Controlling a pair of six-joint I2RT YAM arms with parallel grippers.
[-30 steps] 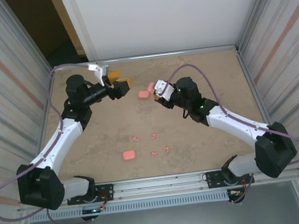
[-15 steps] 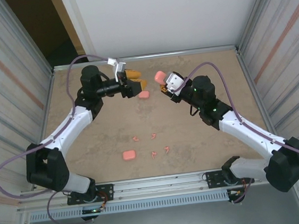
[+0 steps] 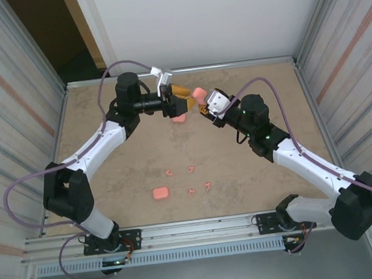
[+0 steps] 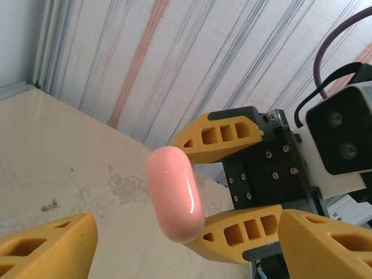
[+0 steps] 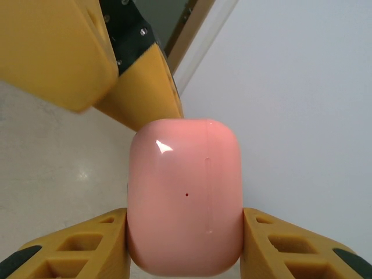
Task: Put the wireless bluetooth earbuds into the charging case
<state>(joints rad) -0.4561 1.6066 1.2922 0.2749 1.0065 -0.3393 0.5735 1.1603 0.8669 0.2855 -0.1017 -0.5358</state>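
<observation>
My left gripper grabs the charging case across its broad sides, below the lid next. That leaves the lid free for inserting earbuds.
My right gripper is shut on a pink rounded charging case, held up above the far middle of the table. In the right wrist view the case is pinched between both yellow fingers and its lid looks closed. My left gripper stands open right beside that case, its tips just short of it. In the left wrist view the case hangs ahead of my wide-spread left fingers. Several tiny salmon-pink earbuds lie scattered on the table nearer the arm bases.
A second pink case lies on the table just below the two grippers. A third pink case rests near the front, left of the earbuds. Striped walls close in both sides, and a white wall stands behind.
The left arm has swung right, bringing its open gripper up to the held case. The right gripper lifted the case up and back, then held still.
</observation>
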